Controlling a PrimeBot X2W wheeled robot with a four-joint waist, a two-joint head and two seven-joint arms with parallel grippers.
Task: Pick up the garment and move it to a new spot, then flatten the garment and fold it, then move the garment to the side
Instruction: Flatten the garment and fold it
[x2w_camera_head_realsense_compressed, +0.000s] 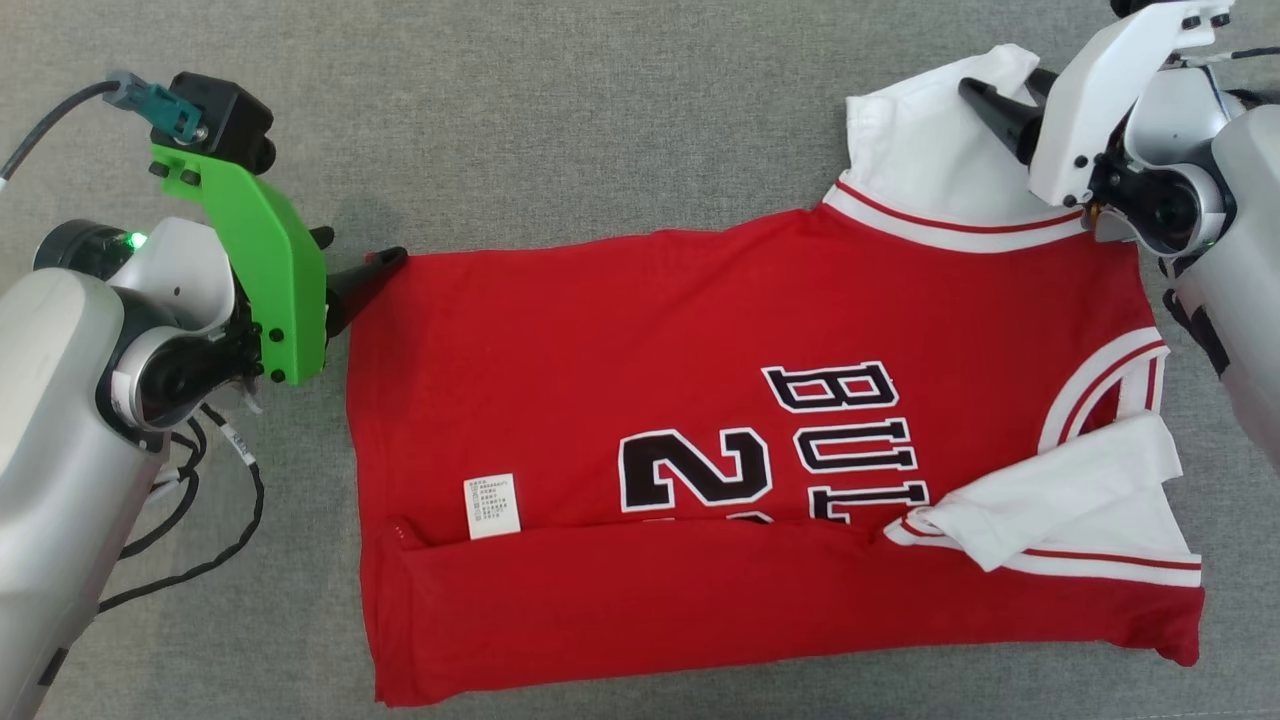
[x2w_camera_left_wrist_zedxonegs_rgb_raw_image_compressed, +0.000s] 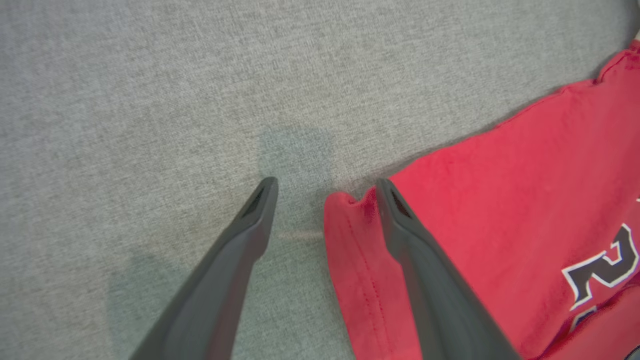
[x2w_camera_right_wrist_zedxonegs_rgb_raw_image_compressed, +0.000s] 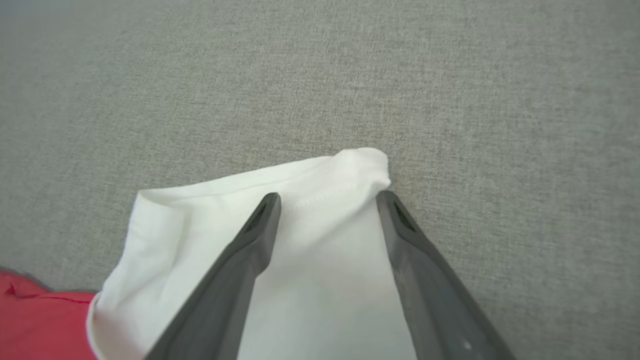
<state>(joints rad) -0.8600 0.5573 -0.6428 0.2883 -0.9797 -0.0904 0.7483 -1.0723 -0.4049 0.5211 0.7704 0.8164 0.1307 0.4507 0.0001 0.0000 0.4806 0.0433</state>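
My left gripper grabs the garment by its unfolded hem corner (x2w_camera_head_realsense_compressed: 396, 278) next, to fold the garment's flat long side over the print (x2w_camera_head_realsense_compressed: 696, 468).
The garment (x2w_camera_head_realsense_compressed: 640, 340) is a red jersey with black lettering and a "2", lying flat on the grey fabric surface. Its near long edge is folded up over the print, and one white sleeve (x2w_camera_head_realsense_compressed: 1080, 500) is folded in at the lower right. My left gripper (x2w_camera_head_realsense_compressed: 360, 248) is open at the far left hem corner. In the left wrist view that corner (x2w_camera_left_wrist_zedxonegs_rgb_raw_image_compressed: 345, 215) lies between the left gripper's (x2w_camera_left_wrist_zedxonegs_rgb_raw_image_compressed: 325, 185) spread fingers. My right gripper (x2w_camera_head_realsense_compressed: 1003, 85) is open over the far white sleeve (x2w_camera_head_realsense_compressed: 930, 150), and its fingers straddle the sleeve end (x2w_camera_right_wrist_zedxonegs_rgb_raw_image_compressed: 320, 170) in the right wrist view (x2w_camera_right_wrist_zedxonegs_rgb_raw_image_compressed: 328, 196).
Grey woven fabric (x2w_camera_head_realsense_compressed: 600, 120) stretches around the jersey on all sides. Black cables (x2w_camera_head_realsense_compressed: 200, 500) hang beside my left forearm at the lower left. A small white label (x2w_camera_head_realsense_compressed: 492, 505) sits on the jersey near the fold line.
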